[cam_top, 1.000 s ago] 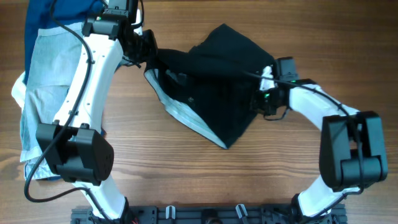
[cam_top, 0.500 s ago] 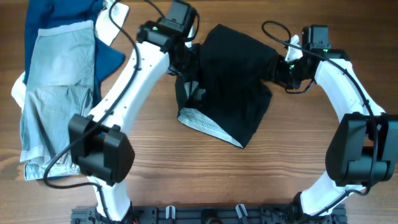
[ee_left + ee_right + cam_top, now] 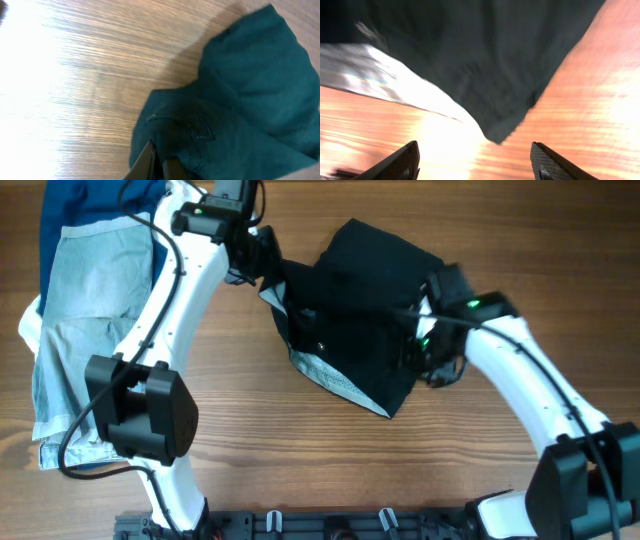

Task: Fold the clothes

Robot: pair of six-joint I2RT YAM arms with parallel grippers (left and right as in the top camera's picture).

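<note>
I should next use my right gripper to grab the black shorts (image 3: 355,305) by the corner ending their pale-lined edge (image 3: 389,411), so that they can be spread for folding.
The black shorts (image 3: 355,305) lie crumpled in the middle of the table, with a pale inner lining showing along their lower left edge. My left gripper (image 3: 266,264) is at their upper left edge, shut on a fold of the fabric. In the left wrist view the fingers (image 3: 146,161) pinch the shorts (image 3: 240,100), which look dark teal there. My right gripper (image 3: 424,356) hovers over the shorts' right side with its jaws open. In the right wrist view the right gripper (image 3: 475,147) has nothing between its wide-apart fingers, and a corner of the shorts (image 3: 470,55) lies on the table below them.
Pale blue denim shorts (image 3: 85,340) lie at the left edge of the table on a dark blue garment (image 3: 85,205). A white piece (image 3: 30,325) shows beneath them. Bare wood lies in front of the black shorts. The arm bases stand at the near edge.
My right gripper has let go of the shorts' right edge, opened wider and risen. My left gripper, still shut on the fabric, has swung left, stretching that edge.
</note>
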